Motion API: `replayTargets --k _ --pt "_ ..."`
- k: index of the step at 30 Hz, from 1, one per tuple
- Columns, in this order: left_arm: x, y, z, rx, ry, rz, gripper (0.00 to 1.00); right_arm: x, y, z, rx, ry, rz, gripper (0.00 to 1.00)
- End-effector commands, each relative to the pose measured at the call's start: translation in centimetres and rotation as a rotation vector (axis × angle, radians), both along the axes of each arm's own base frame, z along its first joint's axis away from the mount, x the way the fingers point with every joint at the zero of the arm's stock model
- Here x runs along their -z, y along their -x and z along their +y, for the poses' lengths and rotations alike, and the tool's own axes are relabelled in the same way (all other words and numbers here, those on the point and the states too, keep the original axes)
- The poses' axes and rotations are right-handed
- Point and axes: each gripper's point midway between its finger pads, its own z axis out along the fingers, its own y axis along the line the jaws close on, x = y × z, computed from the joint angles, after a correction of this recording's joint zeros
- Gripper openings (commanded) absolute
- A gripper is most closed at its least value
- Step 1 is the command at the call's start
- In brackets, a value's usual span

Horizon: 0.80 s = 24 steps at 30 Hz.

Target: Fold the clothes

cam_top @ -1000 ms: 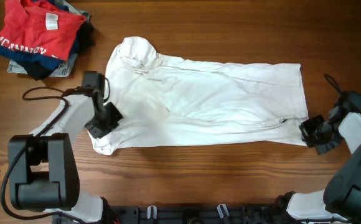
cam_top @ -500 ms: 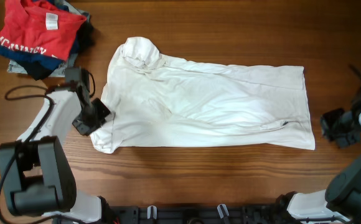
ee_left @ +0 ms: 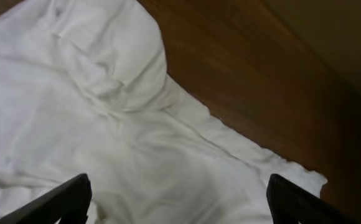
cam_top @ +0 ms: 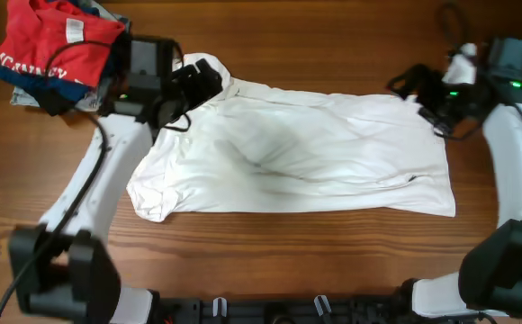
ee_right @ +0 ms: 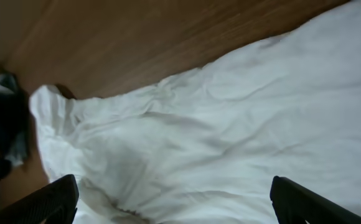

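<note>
The left gripper needs to grab the white shirt (cam_top: 315, 153) next, by its far edge at its bunched end, so that it can fold that edge toward the shirt's near side.
The clothes, a large wrinkled white shirt (cam_top: 315, 153), lie spread flat across the middle of the wooden table, folded lengthwise into a long band. My left gripper (cam_top: 203, 81) hovers over the bunched far-left end of the shirt (ee_left: 124, 74). Its jaws are wide apart and hold nothing, with one black finger (ee_left: 68, 198) at each lower corner of the left wrist view. My right gripper (cam_top: 423, 97) hangs over the far-right corner, also open and holding nothing. White cloth (ee_right: 230, 124) fills the right wrist view between its fingers (ee_right: 302, 200).
A pile of folded garments sits at the far left corner, a red printed T-shirt (cam_top: 52, 43) on top of dark blue and grey ones (cam_top: 58, 90). The pile lies close behind my left arm. Bare wood (cam_top: 270, 261) runs along the near edge.
Both grippers have left the near edge of the shirt, swung to its far side and gone from shut to open. The shirt's near corners now lie flat on the table.
</note>
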Motion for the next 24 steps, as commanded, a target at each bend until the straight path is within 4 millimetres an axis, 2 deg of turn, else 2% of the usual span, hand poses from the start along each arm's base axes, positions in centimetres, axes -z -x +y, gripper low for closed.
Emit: replayTargets --k 1,3,6,7,11,15,18,22,24 --pt "3.2 -2.4 -1.0 -0.034 0.044 0.023 0.88 0.4 -0.2 1.8 -0.059 0.148 0.004 1.0" --pt "5.6 -4.3 -1.5 -0.033 0.058 0.008 0.85 0.8 0.3 3.1 -0.074 0.154 0.027 0.99" --pt "7.1 -5.4 -1.7 -0.045 0.073 0.004 0.8 1.4 1.0 3.6 -0.087 0.151 0.058 0.99" --pt "7.9 -5.4 -1.7 -0.077 0.09 0.03 0.8 1.9 1.4 3.6 -0.088 0.151 0.076 1.0" --pt "9.2 -5.5 -1.3 -0.14 0.105 0.068 0.8 3.1 2.1 3.7 -0.091 0.148 0.111 1.0" --pt "11.2 -5.3 -1.2 -0.259 0.177 0.154 0.81 3.1 2.1 3.7 -0.091 0.147 0.113 0.99" --pt "11.6 -5.5 -0.7 -0.282 0.152 0.146 0.81 3.1 2.2 3.7 -0.094 0.149 0.118 0.99" --pt "10.4 -7.0 -0.9 -0.277 0.178 0.067 0.78 3.1 2.3 3.7 -0.094 0.148 0.12 0.99" --pt "10.6 -7.3 -0.9 -0.284 0.181 0.064 0.77 3.2 2.3 3.7 -0.094 0.148 0.122 0.99"
